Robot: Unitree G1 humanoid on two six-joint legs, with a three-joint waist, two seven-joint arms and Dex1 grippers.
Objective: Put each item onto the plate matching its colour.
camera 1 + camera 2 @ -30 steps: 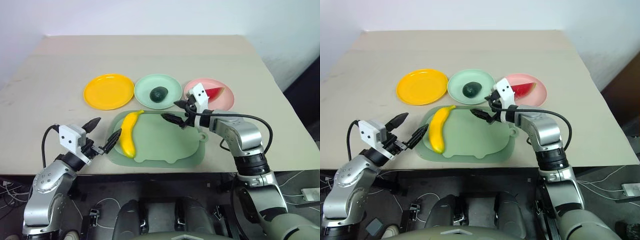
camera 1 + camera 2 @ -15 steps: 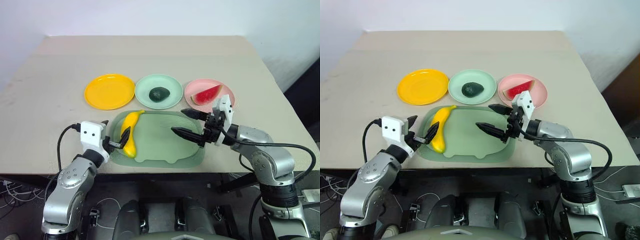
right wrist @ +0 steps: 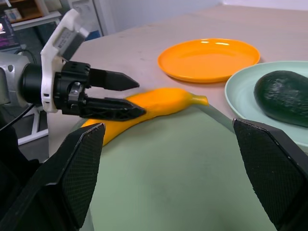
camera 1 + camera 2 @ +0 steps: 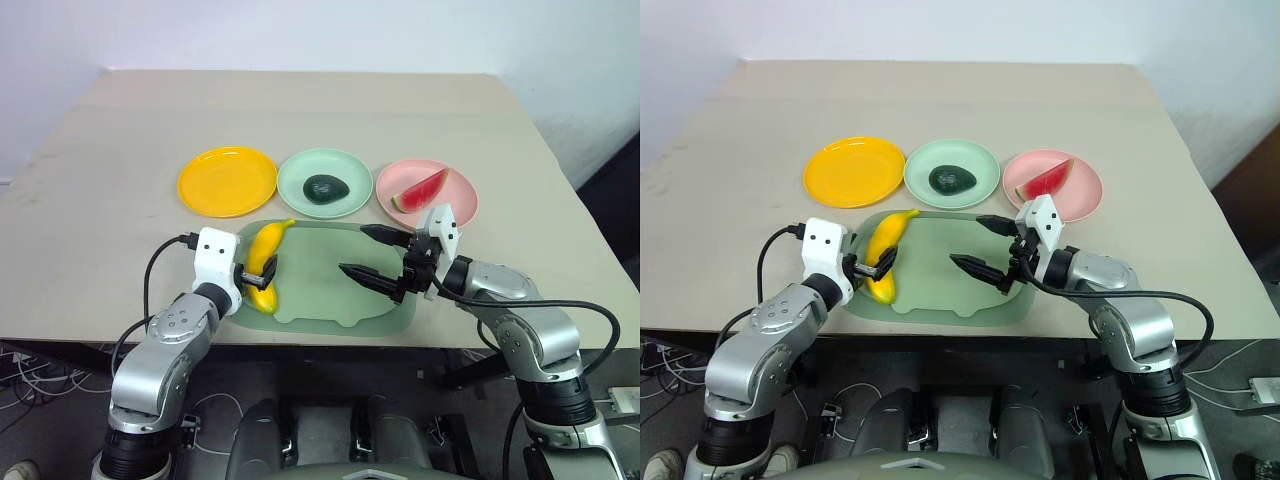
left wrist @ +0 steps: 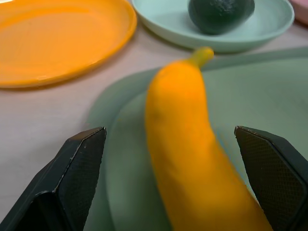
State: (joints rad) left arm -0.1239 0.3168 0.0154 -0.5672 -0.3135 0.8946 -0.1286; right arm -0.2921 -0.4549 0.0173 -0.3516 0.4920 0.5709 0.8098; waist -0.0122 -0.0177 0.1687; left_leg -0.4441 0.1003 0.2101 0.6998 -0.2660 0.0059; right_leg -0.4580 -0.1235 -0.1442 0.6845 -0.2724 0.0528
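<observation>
In the left wrist view my left gripper's fingers stand low on both sides of the yellow banana [image 5: 195, 168], so my left gripper closes on it next.
The yellow banana [image 4: 262, 262] lies on the left part of the pale green tray [image 4: 330, 290]. My left gripper [image 5: 169, 130] is open, with one finger on each side of the banana's near half, low over the tray. The orange-yellow plate [image 4: 227, 181] behind it has nothing on it. A dark green avocado [image 4: 325, 188] sits on the mint green plate [image 4: 350, 196]. The red watermelon wedge [image 4: 420, 189] rests on the pink plate [image 4: 455, 210]. Over the tray's right side my right gripper [image 4: 352, 248] hovers open, holding nothing and pointing left toward the banana.
All three plates stand in a row just behind the tray on a beige table [image 4: 300, 100]. The tray's near edge lies close to the table's front edge. A small handle loop [image 4: 415, 280] sticks out at the tray's right side, under my right gripper.
My left gripper has moved right and forward, from beside the tray to astride the banana. The right gripper has drawn back from the pink plate to over the tray's right side.
</observation>
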